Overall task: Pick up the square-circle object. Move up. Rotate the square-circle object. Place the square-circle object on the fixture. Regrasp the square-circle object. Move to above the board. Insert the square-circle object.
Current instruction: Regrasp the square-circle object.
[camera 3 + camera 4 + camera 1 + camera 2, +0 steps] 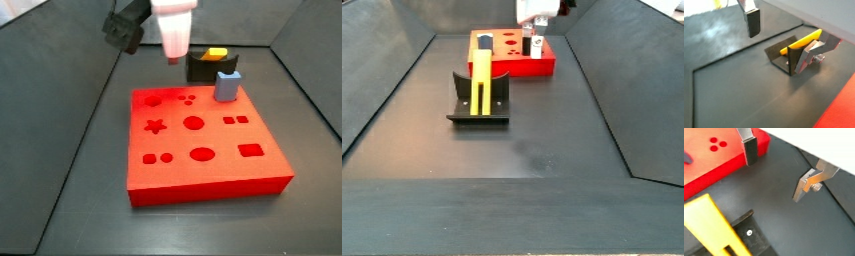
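I will next grab the square-circle object with my gripper by its long yellow bar body [214, 54], so that I can lift it from the fixture [205, 70] for insertion into the board.
The square-circle object [804, 42] is a slim yellow bar resting on the fixture [779, 54], a dark bracket on the floor. In a side view the bar [481, 82] leans up the fixture [480, 110]. My gripper [775, 54] is open and holds nothing; in both wrist views its fingers [749, 150] hang apart from the bar [711, 228]. In both side views the gripper [173, 45] hovers by the end of the red board [201, 140] nearest the fixture [205, 70], off to one side of the fixture.
A pale blue-grey block [227, 86] stands upright on the board's edge next to the fixture. Dark sloping walls [382, 90] enclose the grey floor. The board [505, 52] lies beyond the fixture, and its red edge [841, 107] shows close by.
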Robot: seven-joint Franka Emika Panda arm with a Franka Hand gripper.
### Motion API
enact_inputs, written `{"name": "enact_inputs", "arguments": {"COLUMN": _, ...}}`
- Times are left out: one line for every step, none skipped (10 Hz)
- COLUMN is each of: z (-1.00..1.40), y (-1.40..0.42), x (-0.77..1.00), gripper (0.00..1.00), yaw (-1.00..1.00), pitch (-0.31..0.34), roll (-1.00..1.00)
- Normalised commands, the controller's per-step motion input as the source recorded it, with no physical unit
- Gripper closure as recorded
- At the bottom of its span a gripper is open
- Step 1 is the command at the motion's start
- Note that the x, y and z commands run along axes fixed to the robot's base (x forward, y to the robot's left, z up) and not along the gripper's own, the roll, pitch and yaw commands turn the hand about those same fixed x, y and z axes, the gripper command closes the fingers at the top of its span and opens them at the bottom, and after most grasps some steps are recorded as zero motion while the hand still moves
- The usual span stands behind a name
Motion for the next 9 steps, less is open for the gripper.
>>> {"name": "enact_inputs", "arguments": {"z": -0.01, "y": 0.0, "x": -0.04, "gripper": 0.0, "yaw": -0.59, "pitch": 0.02, "roll": 0.48}}
{"name": "enact_inputs", "arguments": {"z": 0.0, "y": 0.0, "x": -0.03, "gripper": 0.0, "yaw": -0.36, "pitch": 0.134, "roll": 0.33}}
{"name": "enact_inputs", "arguments": {"z": 0.0, "y": -0.01, "x": -0.02, "gripper": 0.0, "yaw": -0.24, "pitch": 0.177, "roll": 0.27}}
{"name": "enact_inputs", "arguments": {"z": 0.01, "y": -0.01, "x": -0.01, "gripper": 0.0, "yaw": -0.18, "pitch": 0.184, "roll": 0.23}}
{"name": "enact_inputs", "arguments": {"z": 0.0, "y": 0.0, "x": 1.0, "gripper": 0.0, "yaw": -0.13, "pitch": 0.203, "roll": 0.22}}
{"name": "enact_inputs", "arguments": {"z": -0.01, "y": 0.0, "x": 1.0, "gripper": 0.0, "yaw": -0.08, "pitch": 0.198, "roll": 0.19}}
{"name": "enact_inputs", "arguments": {"z": -0.03, "y": -0.01, "x": 1.0, "gripper": 0.0, "yaw": -0.01, "pitch": 0.21, "roll": 0.17}}
{"name": "enact_inputs", "arguments": {"z": -0.01, "y": -0.02, "x": 1.0, "gripper": 0.0, "yaw": 0.04, "pitch": 0.195, "roll": 0.13}}
{"name": "enact_inputs", "arguments": {"z": -0.01, "y": -0.02, "x": 1.0, "gripper": 0.0, "yaw": 0.06, "pitch": 0.186, "roll": 0.1}}
